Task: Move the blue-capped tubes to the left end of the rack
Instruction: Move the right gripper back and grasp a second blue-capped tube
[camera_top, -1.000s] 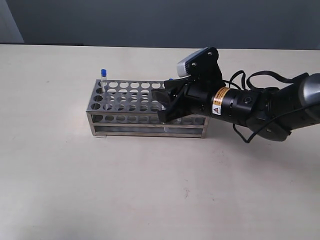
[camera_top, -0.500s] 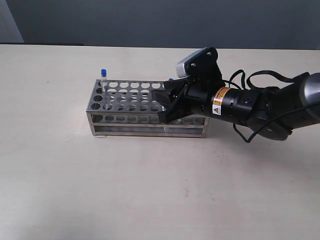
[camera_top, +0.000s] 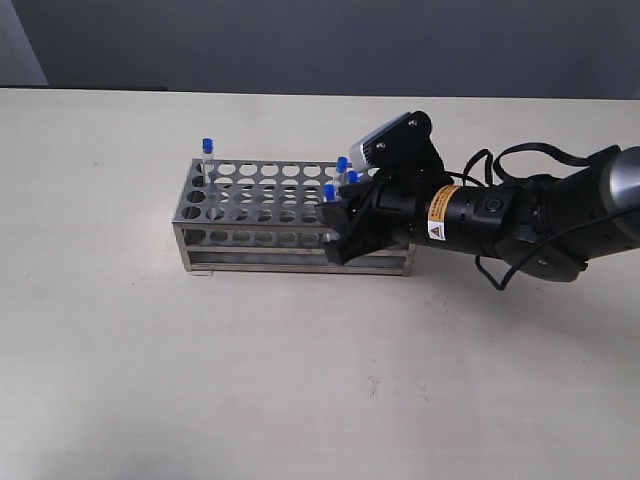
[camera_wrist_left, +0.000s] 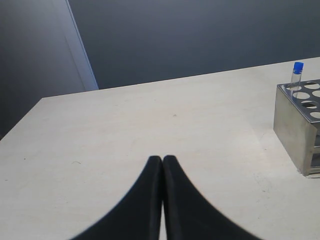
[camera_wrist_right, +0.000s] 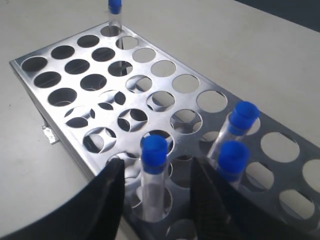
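The right gripper's fingers are around the nearest tube beside its blue cap (camera_wrist_right: 154, 150) and would hold the tube if they closed now, so the right gripper should close on the tube.
The steel rack (camera_top: 250, 215) lies mid-table. One blue-capped tube (camera_top: 207, 160) stands in its back-left corner hole. Three more blue-capped tubes (camera_top: 342, 165) stand close together near the right end. My right gripper (camera_top: 335, 235) is open over that end. In the right wrist view its fingers (camera_wrist_right: 112, 190) straddle the nearest tube (camera_wrist_right: 153, 170), with gaps on both sides. The other two tubes (camera_wrist_right: 243, 116) stand just beyond, and the corner tube (camera_wrist_right: 115, 10) is at the rack's (camera_wrist_right: 71, 80) far end. My left gripper (camera_wrist_left: 162, 159) is shut and empty above bare table, left of the rack (camera_wrist_left: 290, 120).
The right arm's black body and cables (camera_top: 520, 215) stretch over the table to the right of the rack. Most rack holes between the corner tube and the cluster stand empty. A dark wall (camera_top: 320, 40) runs behind the table's far edge.
My right gripper has dropped lower and shifted toward the rack's front edge. This uncovers two blue caps it hid before. Its fingers now flank the front tube.
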